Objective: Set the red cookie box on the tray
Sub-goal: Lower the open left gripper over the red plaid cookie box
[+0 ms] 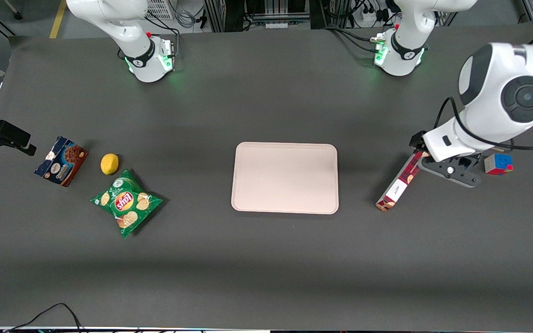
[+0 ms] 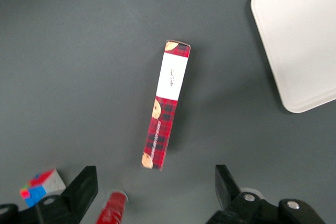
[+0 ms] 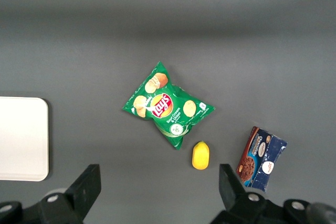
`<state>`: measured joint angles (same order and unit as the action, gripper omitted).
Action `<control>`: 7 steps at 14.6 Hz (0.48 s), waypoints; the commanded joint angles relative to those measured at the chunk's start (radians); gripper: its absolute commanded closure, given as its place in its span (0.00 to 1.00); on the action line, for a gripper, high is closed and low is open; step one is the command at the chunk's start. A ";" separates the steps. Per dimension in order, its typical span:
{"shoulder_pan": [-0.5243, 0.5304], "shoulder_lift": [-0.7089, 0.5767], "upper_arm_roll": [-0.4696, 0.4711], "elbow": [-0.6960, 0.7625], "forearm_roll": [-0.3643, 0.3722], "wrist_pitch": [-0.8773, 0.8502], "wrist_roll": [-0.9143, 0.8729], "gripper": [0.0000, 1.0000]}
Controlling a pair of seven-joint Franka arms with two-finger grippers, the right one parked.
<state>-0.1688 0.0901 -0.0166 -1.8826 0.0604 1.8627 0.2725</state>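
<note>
I should place the red cookie box on the tray [image 1: 285,203]. My left gripper should next pick up the box by its plaid section below the white label [image 1: 409,171].
The red cookie box [image 1: 398,185] lies flat on the dark table, a long plaid carton with a white label patch. It sits beside the pale-pink tray [image 1: 285,203], toward the working arm's end of the table. The tray holds nothing. My left gripper [image 1: 435,163] hovers over the end of the box farther from the front camera. In the left wrist view the gripper [image 2: 155,187] is open, and its black fingers [image 2: 83,184] stand wide apart above the table, just past one end of the box [image 2: 167,103]. A corner of the tray [image 2: 299,40] shows there too.
A colour cube [image 1: 498,163] sits close by the gripper, also seen as the cube [image 2: 39,186] in the wrist view. A red cylindrical object [image 2: 111,209] lies under the gripper. A chips bag [image 1: 127,202], lemon [image 1: 109,163] and blue-brown cookie box [image 1: 61,160] lie toward the parked arm's end.
</note>
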 commanded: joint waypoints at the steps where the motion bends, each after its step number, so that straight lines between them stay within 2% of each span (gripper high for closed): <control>1: -0.001 -0.017 0.018 -0.124 0.003 0.142 0.080 0.00; 7: -0.001 0.039 0.018 -0.251 -0.001 0.335 0.139 0.00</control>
<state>-0.1680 0.1245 -0.0028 -2.0680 0.0603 2.1045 0.3568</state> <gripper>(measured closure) 0.000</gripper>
